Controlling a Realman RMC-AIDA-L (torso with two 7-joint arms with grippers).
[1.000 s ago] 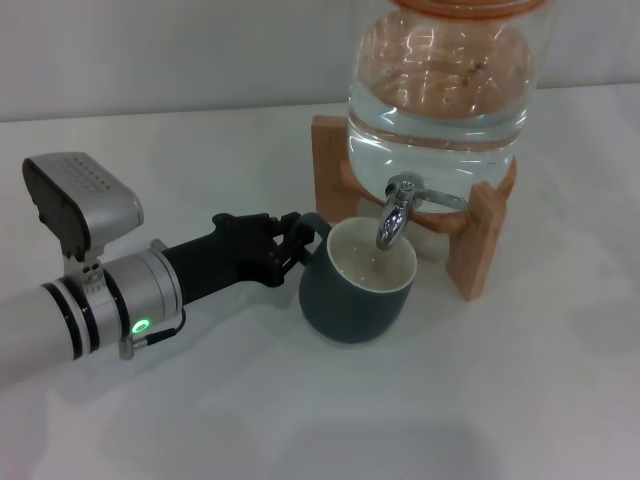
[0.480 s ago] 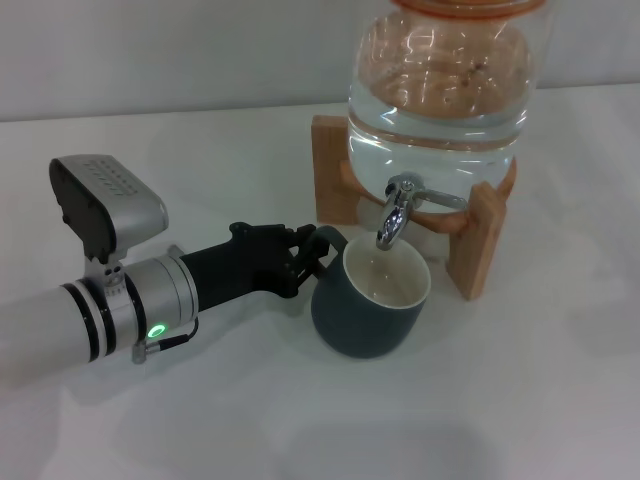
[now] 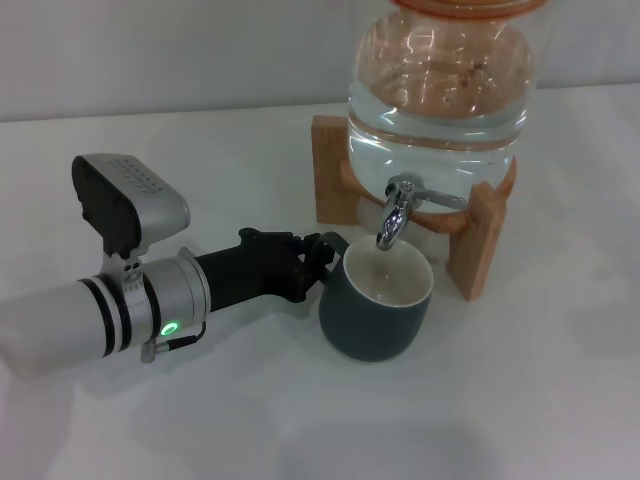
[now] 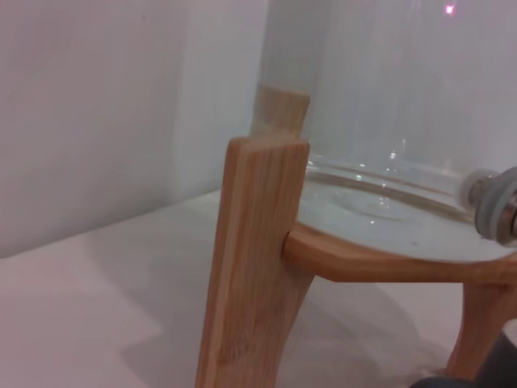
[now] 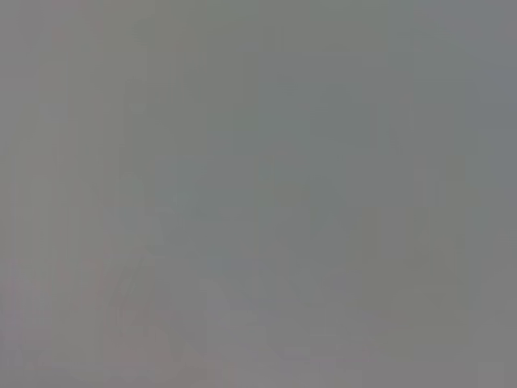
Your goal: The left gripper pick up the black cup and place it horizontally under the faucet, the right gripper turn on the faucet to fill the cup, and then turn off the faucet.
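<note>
My left gripper releases the cup next, since the black cup's base sits at the table beneath the faucet spout.
The black cup (image 3: 375,315) stands upright on the white table, cream inside, its mouth right below the spout of the chrome faucet (image 3: 396,212). The faucet's thin lever points to the right, and no water stream shows. My left gripper (image 3: 322,252) reaches in from the left and is shut on the cup's handle. In the left wrist view a dark sliver of the cup (image 4: 477,376) shows beside the wooden stand (image 4: 254,267), and the faucet's base (image 4: 493,206) shows at the edge. The right gripper is out of view; its wrist view is a blank grey.
The glass water jar (image 3: 440,90) with an orange lid rests on a wooden stand (image 3: 480,240) at the back right. A white wall runs behind the table (image 3: 250,420). Open tabletop lies in front of the cup and to its right.
My left arm has slid to the right with the cup, shifting it from slightly left of the spout to directly beneath it.
</note>
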